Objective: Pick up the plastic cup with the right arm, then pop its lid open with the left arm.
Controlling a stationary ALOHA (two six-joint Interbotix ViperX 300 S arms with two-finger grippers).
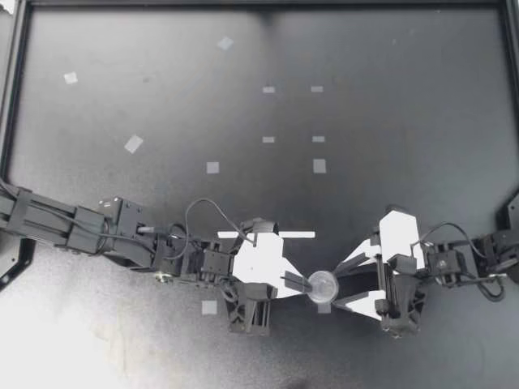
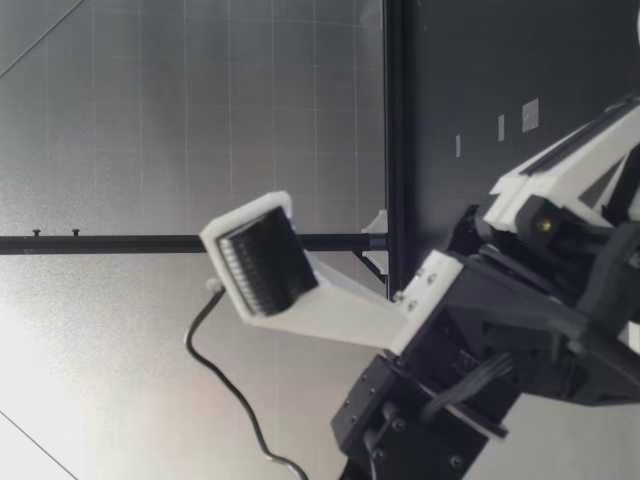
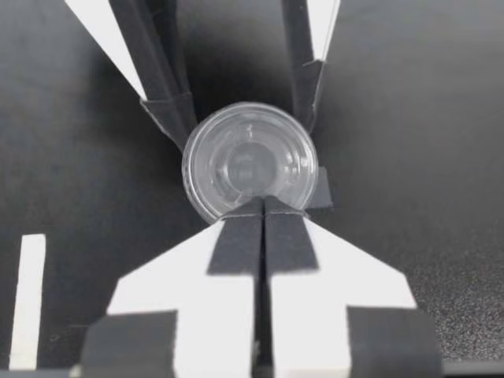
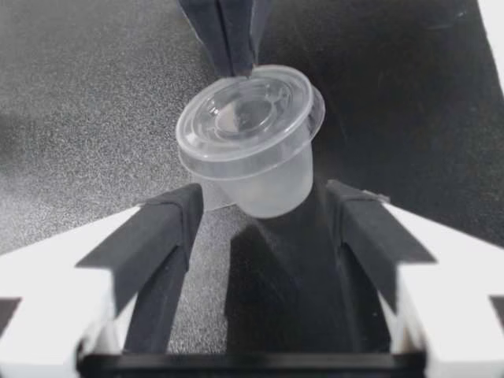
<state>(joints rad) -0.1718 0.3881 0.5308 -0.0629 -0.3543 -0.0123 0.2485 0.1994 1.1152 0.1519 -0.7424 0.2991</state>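
Next, my right gripper grabs the small clear plastic cup by its side (image 4: 276, 187), so the cup's lid stays free to pop open.
A small clear plastic cup (image 1: 323, 285) with a lid stands between my two grippers near the table's front. My left gripper (image 1: 306, 284) is shut on nothing, by the edge of its lidded rim. In the left wrist view the cup (image 3: 250, 161) sits just past the closed fingertips (image 3: 264, 206). My right gripper (image 1: 340, 284) is open, one finger on either side of the cup. In the right wrist view the cup (image 4: 252, 142) stands on the table, with a gap to each finger (image 4: 169, 228). The low view shows a ribbed black wrist camera on a white mount.
The black table (image 1: 389, 97) carries several small pieces of pale tape, such as one (image 1: 319, 165) at the middle and one (image 1: 209, 307) beside my left arm. A white strip (image 1: 300, 235) lies just behind my left gripper. A dark frame (image 1: 10, 97) borders the table.
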